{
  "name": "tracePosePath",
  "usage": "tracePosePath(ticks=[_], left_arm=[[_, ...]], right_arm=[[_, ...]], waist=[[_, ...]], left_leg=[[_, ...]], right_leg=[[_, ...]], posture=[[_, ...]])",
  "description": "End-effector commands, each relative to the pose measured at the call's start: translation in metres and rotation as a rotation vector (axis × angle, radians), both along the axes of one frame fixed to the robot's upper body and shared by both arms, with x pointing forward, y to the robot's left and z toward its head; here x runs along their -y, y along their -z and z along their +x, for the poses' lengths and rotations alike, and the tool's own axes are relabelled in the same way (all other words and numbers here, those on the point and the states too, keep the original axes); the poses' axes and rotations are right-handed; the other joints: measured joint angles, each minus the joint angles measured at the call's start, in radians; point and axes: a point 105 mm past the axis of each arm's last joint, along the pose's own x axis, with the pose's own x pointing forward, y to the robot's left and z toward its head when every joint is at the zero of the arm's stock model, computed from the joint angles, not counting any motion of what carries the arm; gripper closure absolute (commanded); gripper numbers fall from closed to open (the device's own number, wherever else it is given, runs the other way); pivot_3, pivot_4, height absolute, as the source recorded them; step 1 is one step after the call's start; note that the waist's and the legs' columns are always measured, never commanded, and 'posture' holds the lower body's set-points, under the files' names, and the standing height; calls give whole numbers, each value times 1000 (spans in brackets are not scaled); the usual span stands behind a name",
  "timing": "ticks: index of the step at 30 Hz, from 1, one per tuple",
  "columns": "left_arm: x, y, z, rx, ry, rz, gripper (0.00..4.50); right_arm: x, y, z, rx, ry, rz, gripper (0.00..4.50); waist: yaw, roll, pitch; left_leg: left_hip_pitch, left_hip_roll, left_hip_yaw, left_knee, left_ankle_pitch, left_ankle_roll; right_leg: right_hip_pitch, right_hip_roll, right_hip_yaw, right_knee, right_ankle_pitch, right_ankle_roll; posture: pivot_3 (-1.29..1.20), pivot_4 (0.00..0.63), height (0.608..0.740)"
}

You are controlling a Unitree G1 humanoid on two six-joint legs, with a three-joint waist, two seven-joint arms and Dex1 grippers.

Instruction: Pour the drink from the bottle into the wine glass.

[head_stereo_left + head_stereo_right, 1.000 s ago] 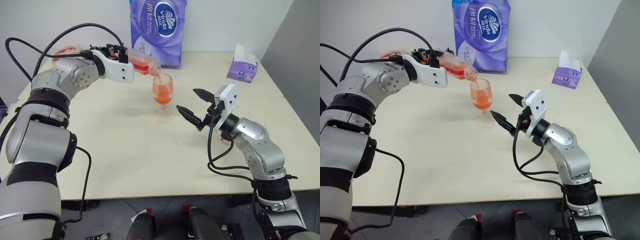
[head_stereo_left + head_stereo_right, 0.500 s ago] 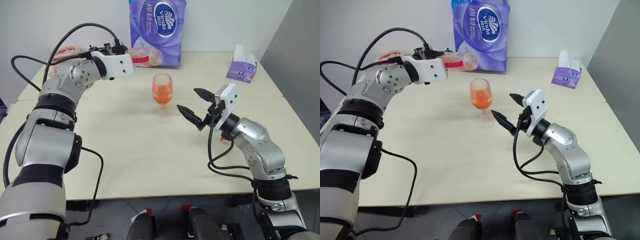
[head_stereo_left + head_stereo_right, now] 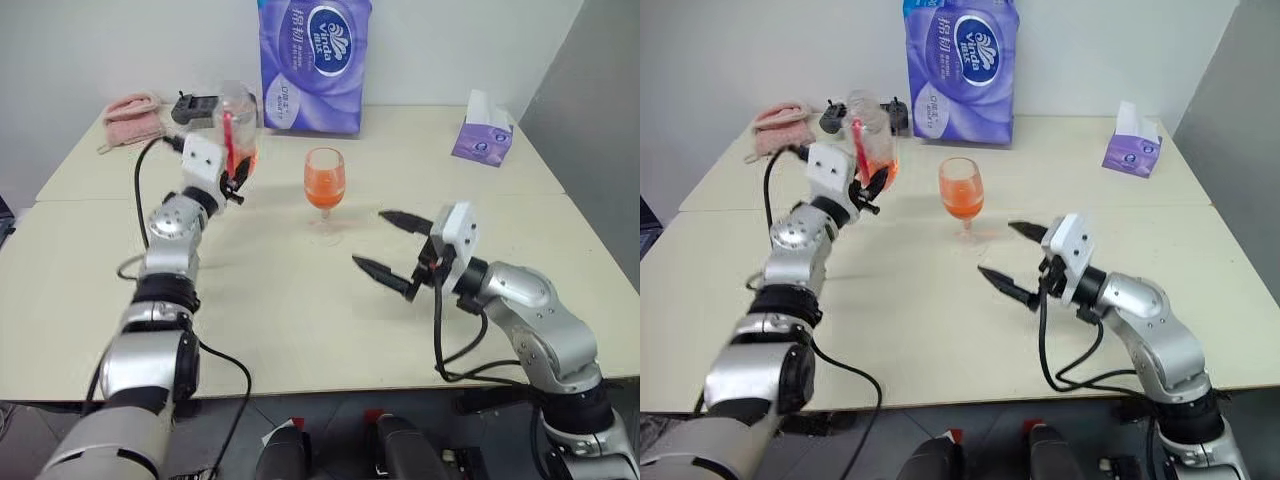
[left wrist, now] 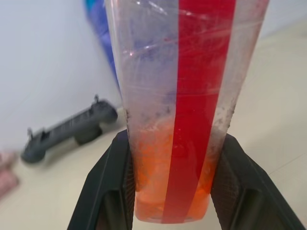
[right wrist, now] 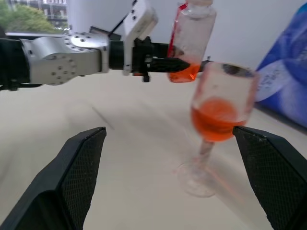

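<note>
The bottle's orange-filled base point(image 4: 172, 211) hangs above the cream tabletop in the left wrist view, so my left gripper should keep hold of the bottle for now and lower it about 6 cm first, then let go.
The bottle point(image 3: 236, 125) stands upright in the air left of the wine glass point(image 3: 324, 185), red label strip facing me, a little orange drink point(image 4: 158, 191) left in its base. My left gripper point(image 3: 239, 172) is shut on the bottle's lower end, one black finger point(image 4: 108, 187) on each side. The wine glass stands on the table point(image 3: 300, 300), its bowl about half full of orange drink point(image 5: 216, 120). My right gripper point(image 3: 388, 245) is open and empty, held level in front and to the right of the glass, apart from it.
A tall purple tissue pack point(image 3: 315, 60) stands at the back behind the glass. A small purple tissue box point(image 3: 483, 130) is at the back right. A pink cloth point(image 3: 130, 115) and a black device point(image 3: 195, 103) lie at the back left.
The bottle was tipped over the glass, pouring; my left arm has swung it away to the left, rolled it upright and lowered it. My right gripper has drawn back from the glass, still open.
</note>
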Motion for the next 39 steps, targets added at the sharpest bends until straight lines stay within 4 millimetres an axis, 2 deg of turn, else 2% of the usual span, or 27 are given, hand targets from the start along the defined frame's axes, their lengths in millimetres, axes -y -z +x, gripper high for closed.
tracePosePath(ticks=[1,7,18,25,27,37,39], left_arm=[[-12,-6,-6,57,-66,-160,2805],[-12,25,-13,14,-53,-232,2805],[-12,50,-15,-57,-48,-232,2805],[-13,57,-16,-77,-59,-219,483],[-13,58,-16,-80,-59,-219,30],[-9,60,-18,-94,-38,-197,30],[-8,66,-22,-127,-32,-163,30]], right_arm=[[-4,-12,-5,55,-23,23,0],[-2,-14,-1,46,10,39,0],[1,-15,0,34,38,45,0],[7,-16,5,26,67,53,0],[7,-16,5,25,67,53,0],[10,-13,3,12,81,47,0],[17,-8,1,0,114,33,0]], waist=[[1,0,0],[2,-3,-2],[3,-3,-2],[3,-3,-2],[3,-3,-2],[3,-3,-2],[3,-3,-2]], left_leg=[[0,0,0,0,0,0],[0,-1,-1,2,0,0],[0,0,-1,2,0,0],[0,0,-1,2,0,0],[0,0,-1,2,0,0],[0,0,-1,2,0,0],[0,0,-1,2,0,0]], right_leg=[[0,0,0,1,0,0],[1,0,-1,1,0,0],[1,0,-1,1,0,0],[1,0,-1,1,0,0],[1,0,-1,1,0,0],[1,0,-1,1,0,0],[1,0,-1,1,0,0]], posture=[[0,150,740],[0,150,740],[0,150,740],[0,150,740],[0,150,740],[0,150,740],[0,150,740]])
